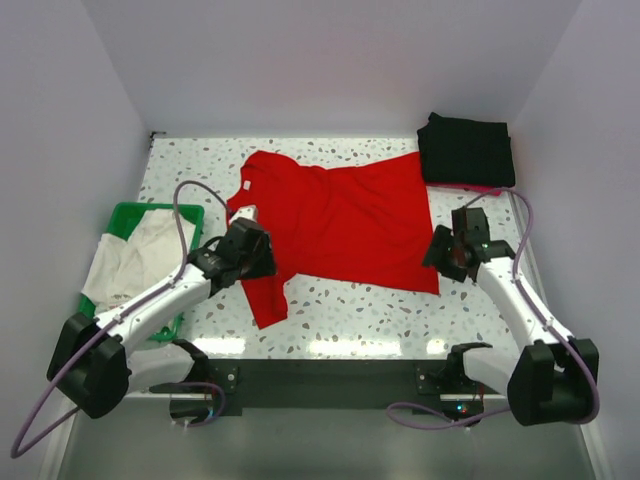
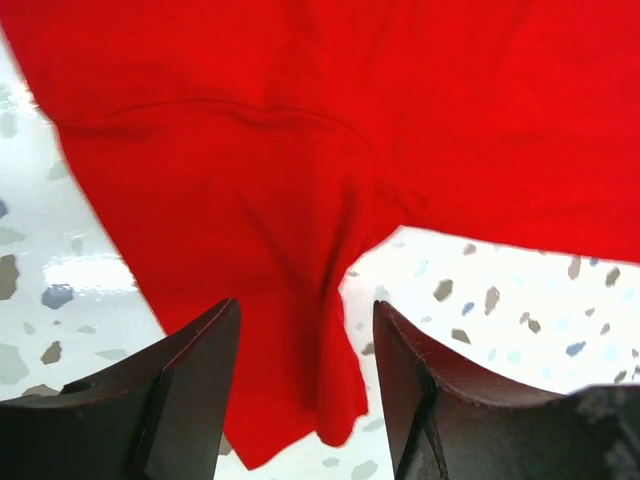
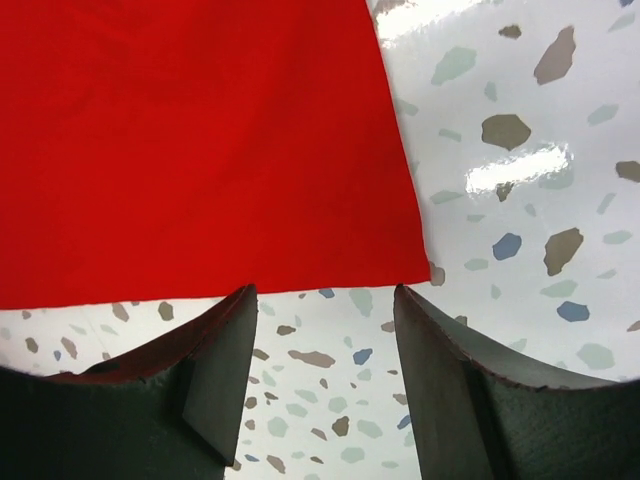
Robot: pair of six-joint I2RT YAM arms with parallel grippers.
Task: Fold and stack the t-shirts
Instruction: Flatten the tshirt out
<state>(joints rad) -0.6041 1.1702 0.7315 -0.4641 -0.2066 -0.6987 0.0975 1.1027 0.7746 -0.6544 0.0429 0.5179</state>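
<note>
The robot needs to flatten the red t-shirt out, so its left gripper should next grab the red t-shirt's near shoulder edge, between the collar and the sleeve.
A bright red t-shirt (image 1: 340, 225) lies spread flat on the speckled table, collar at the left, hem at the right. My left gripper (image 1: 262, 262) is open above its near sleeve (image 2: 290, 330), which lies between the fingers in the left wrist view. My right gripper (image 1: 440, 262) is open and empty, just off the shirt's near right hem corner (image 3: 405, 265). Folded black t-shirts (image 1: 466, 150) sit stacked at the back right. A white t-shirt (image 1: 130, 255) lies bunched in the green basket.
The green plastic basket (image 1: 122, 215) stands at the table's left edge beside my left arm. White walls close in the back and both sides. A pink edge (image 1: 480, 188) shows under the black stack.
</note>
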